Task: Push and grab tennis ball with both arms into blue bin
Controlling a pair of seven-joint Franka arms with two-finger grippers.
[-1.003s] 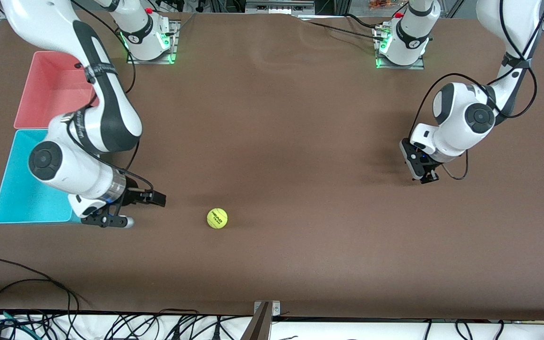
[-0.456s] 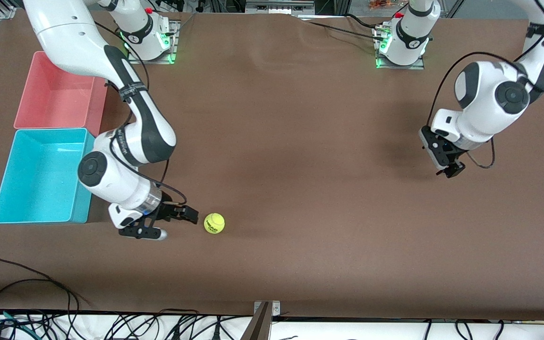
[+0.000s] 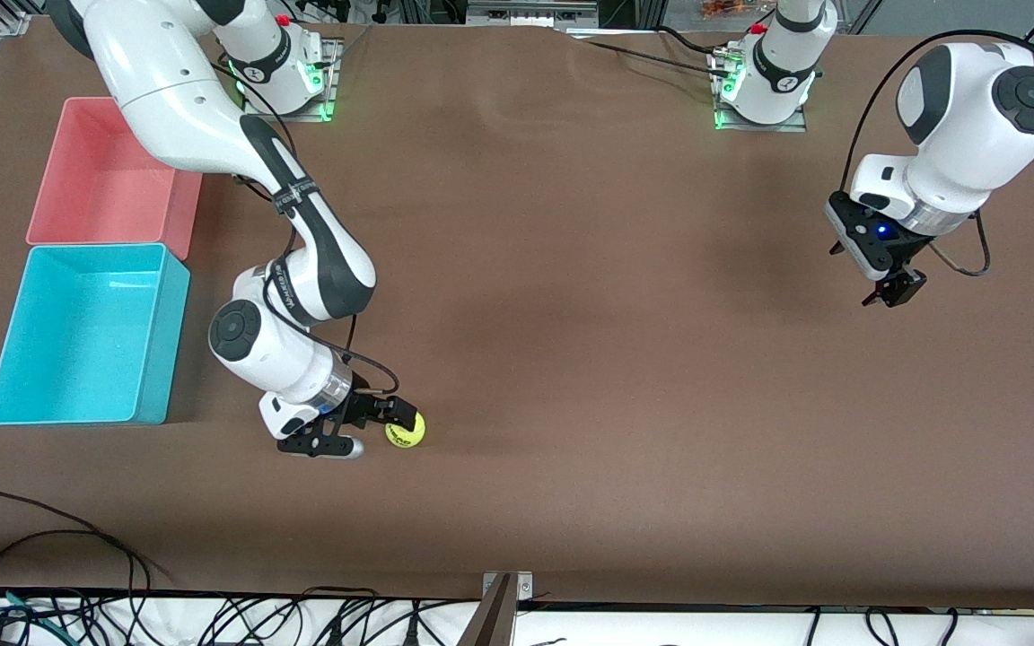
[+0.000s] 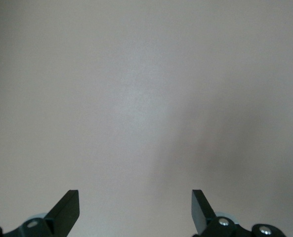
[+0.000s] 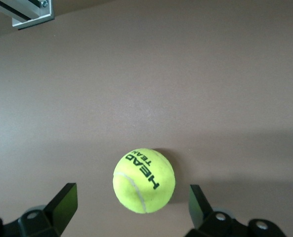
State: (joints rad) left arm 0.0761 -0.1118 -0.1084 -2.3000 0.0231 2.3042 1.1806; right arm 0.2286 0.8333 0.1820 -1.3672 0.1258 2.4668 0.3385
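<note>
My right gripper needs to grab the tennis ball [image 3: 406, 432] by its fuzzy sides next, so that it can go in the blue bin [image 3: 77, 341].
The tennis ball [image 3: 406, 432] lies on the brown table, nearer to the front camera than the table's middle. My right gripper [image 3: 378, 429] is low at the ball, open, with its fingers still short of it, above the ball. In the right wrist view the ball [image 5: 144, 180] sits just ahead of the open gripper [image 5: 132, 189], not pinched. The blue bin [image 3: 77, 341] stands empty at the right arm's end of the table. My left gripper [image 3: 894, 294] hangs open and empty over the left arm's end; the left wrist view shows the open gripper [image 4: 135, 195] over bare table.
A pink bin [image 3: 104, 179] stands against the blue bin, farther from the front camera. A metal bracket [image 3: 499, 592] sits at the table's front edge and also shows in the right wrist view [image 5: 27, 12]. Cables [image 3: 50, 538] lie along that edge.
My right arm has swung from beside the blue bin to the ball. The ball has shifted slightly nearer the front camera. My left arm has lifted and drawn back toward its end.
</note>
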